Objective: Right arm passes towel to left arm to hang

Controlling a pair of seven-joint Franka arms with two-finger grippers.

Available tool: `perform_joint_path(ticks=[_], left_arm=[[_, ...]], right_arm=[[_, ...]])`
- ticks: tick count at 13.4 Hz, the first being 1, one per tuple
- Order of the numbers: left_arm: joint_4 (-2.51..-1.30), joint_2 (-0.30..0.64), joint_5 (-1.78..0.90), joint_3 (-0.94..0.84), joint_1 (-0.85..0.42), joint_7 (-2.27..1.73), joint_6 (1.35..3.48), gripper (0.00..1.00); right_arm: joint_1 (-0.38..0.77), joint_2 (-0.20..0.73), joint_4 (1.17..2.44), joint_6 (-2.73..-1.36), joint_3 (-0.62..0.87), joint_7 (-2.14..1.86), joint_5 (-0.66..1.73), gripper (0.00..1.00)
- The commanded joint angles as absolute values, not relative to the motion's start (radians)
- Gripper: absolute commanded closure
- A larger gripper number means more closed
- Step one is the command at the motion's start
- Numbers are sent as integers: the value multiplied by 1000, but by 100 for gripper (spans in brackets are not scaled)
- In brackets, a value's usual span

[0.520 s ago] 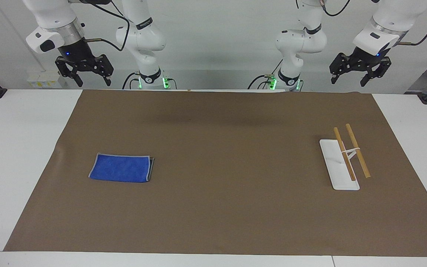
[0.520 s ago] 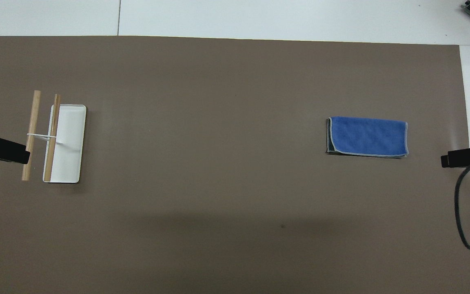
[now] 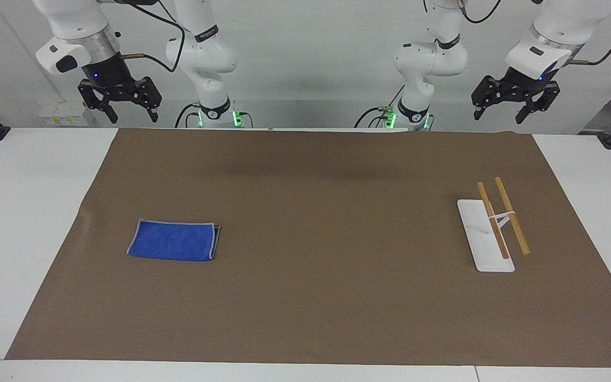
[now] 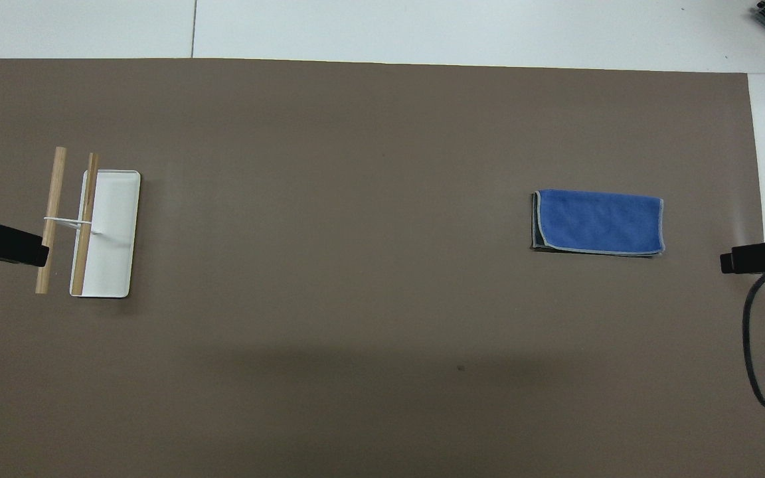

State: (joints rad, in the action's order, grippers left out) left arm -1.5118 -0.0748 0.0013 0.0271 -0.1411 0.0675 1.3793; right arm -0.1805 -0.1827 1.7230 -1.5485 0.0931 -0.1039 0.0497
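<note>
My right gripper next needs to grab the blue towel by its end edge (image 4: 657, 226), to pass the towel across for hanging on the rack.
The blue towel (image 3: 174, 240) lies folded flat on the brown mat (image 3: 316, 212), toward the right arm's end of the table; it also shows in the overhead view (image 4: 598, 222). A rack (image 3: 496, 225) with a white base and two wooden bars stands toward the left arm's end and shows in the overhead view (image 4: 90, 226). My right gripper (image 3: 132, 118) hangs open and empty, raised over the mat's edge at the right arm's end (image 4: 754, 257). My left gripper (image 3: 498, 118) hangs open and empty, raised over the mat's edge by the rack (image 4: 4, 242).
The brown mat covers most of the white table (image 3: 29, 212). A black cable (image 4: 754, 345) loops down from the right arm over the mat's edge. The arm bases (image 3: 215, 111) stand at the table's edge by the robots.
Only my right gripper has shifted, very slightly. The towel and the rack have not moved.
</note>
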Motion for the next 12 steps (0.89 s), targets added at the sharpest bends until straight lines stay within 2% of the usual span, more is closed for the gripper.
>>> perform_joint_path(ticks=[1, 2, 7, 10, 12], left_arm=[[-1539, -100, 17, 25, -141, 58, 1376, 0], [-1539, -100, 15, 26, -141, 58, 1377, 0], [-1539, -100, 15, 26, -141, 58, 1376, 0], [-1539, -100, 15, 26, -141, 58, 1376, 0], [-1539, -100, 17, 25, -141, 58, 1376, 0]], right_arm=[[-190, -236, 1828, -1625, 95, -164, 63, 0], [-189, -238, 1876, -1711, 95, -167, 63, 0], [-195, -230, 2020, -1952, 94, -166, 60, 0], [-235, -187, 2057, -2005, 94, -176, 60, 0], [-253, -154, 2103, -2115, 94, -263, 58, 0]])
